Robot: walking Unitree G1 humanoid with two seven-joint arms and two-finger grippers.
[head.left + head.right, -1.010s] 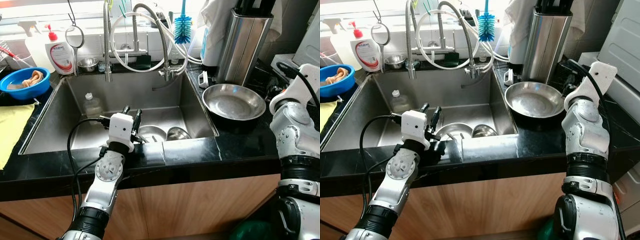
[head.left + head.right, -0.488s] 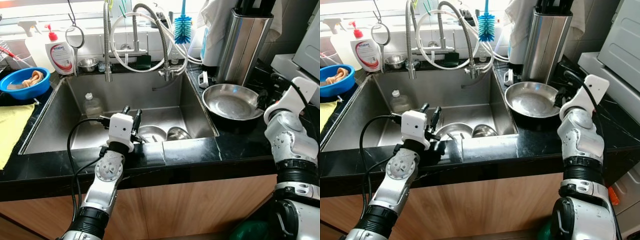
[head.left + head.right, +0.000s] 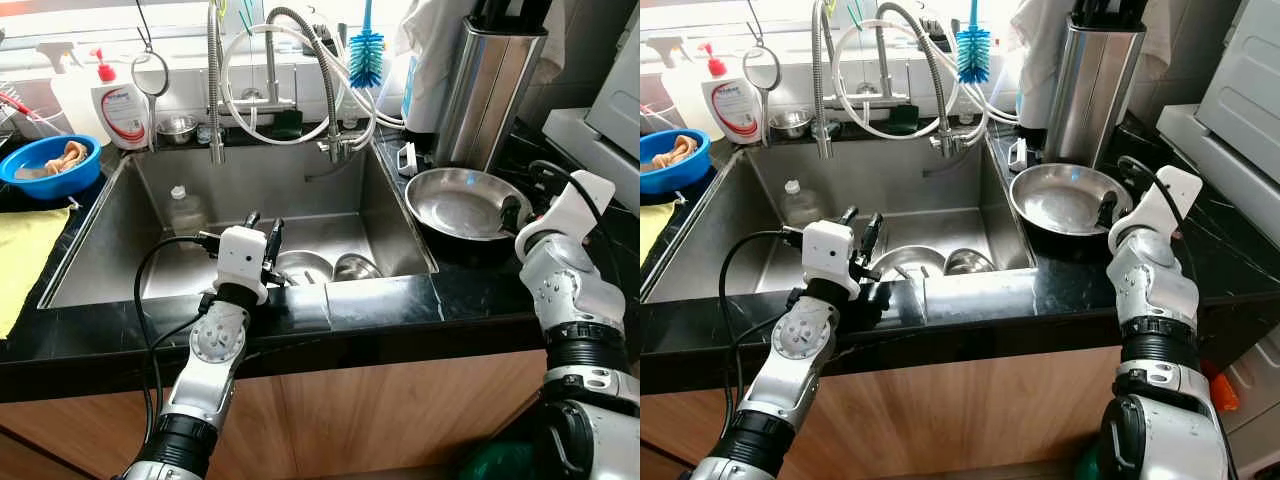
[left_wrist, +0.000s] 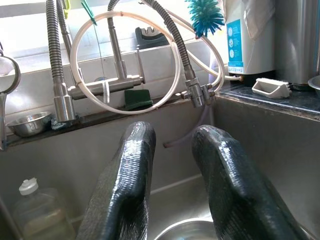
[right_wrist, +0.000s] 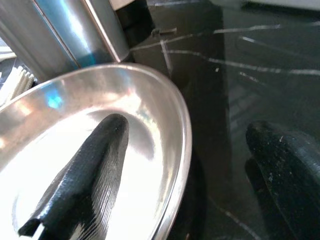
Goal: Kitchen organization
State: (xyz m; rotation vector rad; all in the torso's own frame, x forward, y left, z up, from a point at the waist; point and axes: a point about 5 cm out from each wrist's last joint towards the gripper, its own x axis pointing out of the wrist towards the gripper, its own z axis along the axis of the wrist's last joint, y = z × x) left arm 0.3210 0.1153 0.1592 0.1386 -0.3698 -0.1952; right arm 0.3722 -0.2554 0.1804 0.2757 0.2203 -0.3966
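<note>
My right gripper grabs the pan by its thin rim (image 5: 187,145) next, because the pan's round body spreads far wider than my open fingers.
A wide steel pan (image 3: 465,203) sits on the black counter to the right of the sink (image 3: 250,180). My right gripper (image 5: 185,127) is open at its right rim, with one finger (image 5: 85,175) over the inside and the other finger (image 5: 290,170) outside above the counter. Two small steel bowls (image 3: 303,265) (image 3: 355,266) lie at the front of the sink basin. Over the sink's front edge my left gripper (image 3: 265,220) stands open and points at the faucet, with nothing between its fingers (image 4: 130,170).
A plastic bottle (image 3: 181,208) stands in the sink at the left. A blue bowl (image 3: 50,165), a soap bottle (image 3: 118,105) and a yellow cloth (image 3: 20,255) are on the left counter. A tall steel holder (image 3: 487,85) stands behind the pan. Faucet hoses (image 3: 300,70) loop above the basin.
My right arm has swung left and down, bringing its gripper to the pan's right rim. The left arm has not moved.
</note>
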